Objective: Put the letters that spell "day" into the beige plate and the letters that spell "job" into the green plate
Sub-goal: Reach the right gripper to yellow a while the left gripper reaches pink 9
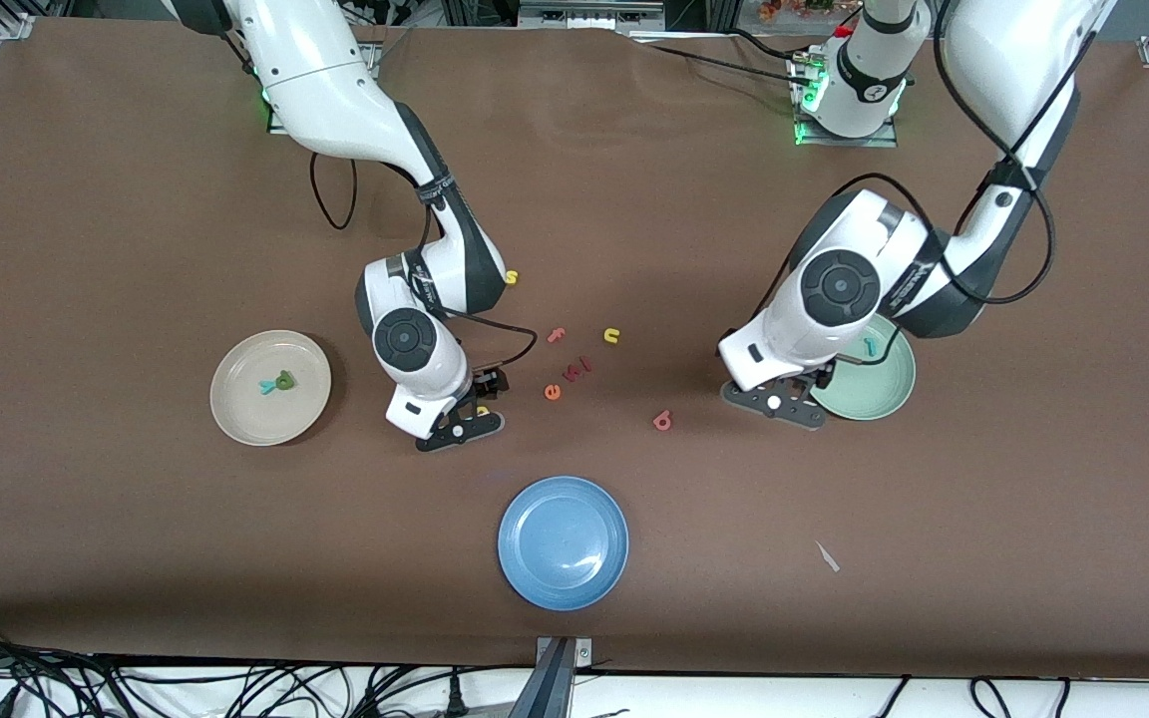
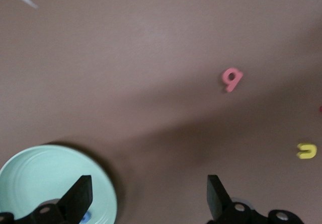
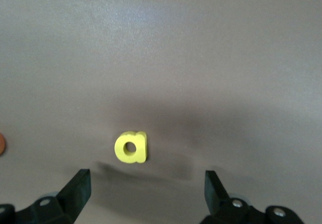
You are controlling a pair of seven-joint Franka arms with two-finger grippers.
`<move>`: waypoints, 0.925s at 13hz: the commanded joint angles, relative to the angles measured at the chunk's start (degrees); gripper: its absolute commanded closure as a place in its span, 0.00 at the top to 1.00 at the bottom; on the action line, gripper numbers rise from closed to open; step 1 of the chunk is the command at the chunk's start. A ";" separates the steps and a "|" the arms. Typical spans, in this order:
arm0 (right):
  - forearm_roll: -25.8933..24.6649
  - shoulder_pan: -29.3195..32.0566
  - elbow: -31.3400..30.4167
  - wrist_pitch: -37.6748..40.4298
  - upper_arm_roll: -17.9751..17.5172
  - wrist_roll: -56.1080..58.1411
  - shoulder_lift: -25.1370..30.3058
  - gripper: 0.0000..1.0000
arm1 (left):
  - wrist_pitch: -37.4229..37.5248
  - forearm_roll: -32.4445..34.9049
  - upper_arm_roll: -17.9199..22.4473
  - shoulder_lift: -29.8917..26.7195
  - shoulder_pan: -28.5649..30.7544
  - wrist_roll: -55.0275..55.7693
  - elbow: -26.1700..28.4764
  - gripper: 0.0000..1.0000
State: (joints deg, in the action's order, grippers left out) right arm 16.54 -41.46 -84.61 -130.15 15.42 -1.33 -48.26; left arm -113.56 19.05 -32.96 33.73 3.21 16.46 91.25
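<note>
I will finish "job" in the green plate [image 1: 879, 394] next, so I will grab the salmon b by its round bowl [image 1: 662, 423] with my left gripper.
The beige plate [image 1: 235, 409] holds the teal y [image 1: 266, 387] and the dark green d [image 1: 284, 380]. My right gripper [image 1: 458, 426] [image 3: 147, 181] hangs open just over the table beside that plate. The yellow a [image 3: 132, 147] lies flat just ahead of its fingertips, untouched. The green plate [image 1: 879, 394] [image 2: 35, 176] holds the teal j [image 1: 871, 346] and the blue o [image 2: 84, 217]. My left gripper [image 1: 774, 401] [image 2: 148, 189] is open and empty at that plate's rim, one finger over the rim. The salmon b [image 1: 662, 420] [image 2: 231, 78] lies on the cloth between the two grippers.
A blue plate [image 1: 563, 541] sits nearest the front camera. Loose letters lie mid-table: a yellow s [image 1: 512, 277], a pink f [image 1: 557, 335], a yellow u [image 1: 612, 335] [image 2: 307, 151], an orange e [image 1: 553, 392] and a red letter [image 1: 579, 369]. A white scrap [image 1: 827, 556] lies toward the left arm's end.
</note>
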 commanded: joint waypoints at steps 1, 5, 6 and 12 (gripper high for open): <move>0.07 -0.11 2.08 -0.64 -0.65 0.98 -1.66 0.98 | 1.15 -1.12 0.26 6.43 -2.33 -1.17 -7.92 1.00; -0.02 -0.11 2.52 -0.64 -0.83 1.68 -2.19 0.85 | -6.04 -0.95 0.44 11.44 -4.18 -2.65 -9.42 1.00; -0.02 -0.02 2.70 -0.64 -0.83 2.90 -2.19 0.80 | -7.10 -0.86 0.44 12.49 -4.44 -3.18 -9.43 1.00; 0.33 0.15 3.31 -1.86 -0.83 5.11 -2.98 0.70 | -16.58 0.55 6.66 16.89 -11.02 -11.71 -9.51 1.00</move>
State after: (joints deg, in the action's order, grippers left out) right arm 16.54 -41.52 -83.62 -131.46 14.63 2.72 -49.32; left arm -128.18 19.16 -29.18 49.11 -4.60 8.15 83.97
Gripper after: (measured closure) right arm 0.300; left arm 0.000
